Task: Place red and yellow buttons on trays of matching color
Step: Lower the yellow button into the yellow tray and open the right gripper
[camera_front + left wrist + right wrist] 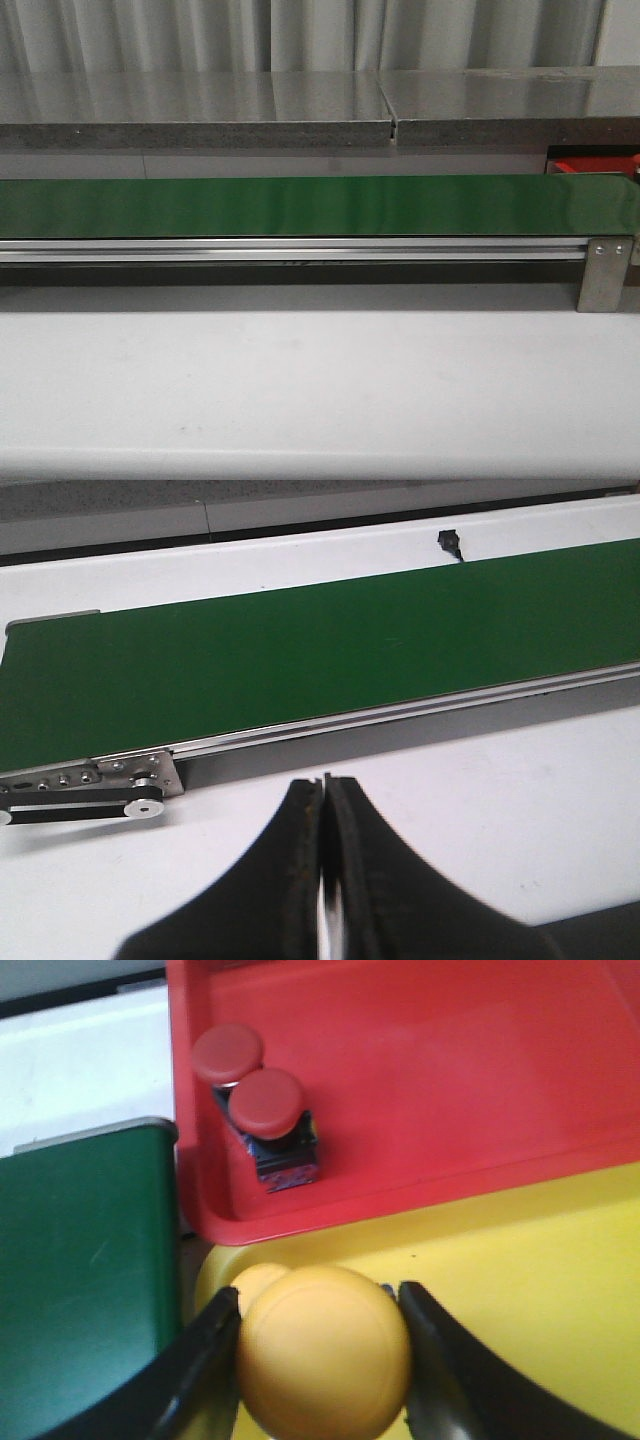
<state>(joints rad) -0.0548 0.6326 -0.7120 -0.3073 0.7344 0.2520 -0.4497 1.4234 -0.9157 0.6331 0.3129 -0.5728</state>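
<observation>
The yellow button (323,1355) would drop from high over the yellow tray's bottom, so my right gripper should first lower it.
In the right wrist view my right gripper (318,1295) is shut on a yellow button (325,1360), its dome cap filling the space between the two black fingers. It hangs over the corner of the yellow tray (520,1250). A second yellow button (255,1280) peeks out just behind it. Two red buttons (227,1052) (266,1102) stand side by side in the red tray (450,1080), which borders the yellow one. My left gripper (323,780) is shut with nothing in it, over the white table beside the conveyor's end. Neither gripper shows in the front view.
A long green conveyor belt (300,205) runs across the table with a metal rail and bracket (605,270) at its right end. Its end (80,1260) lies right beside both trays. A sliver of the red tray (590,165) shows beyond the belt. White tabletop (320,390) lies in front.
</observation>
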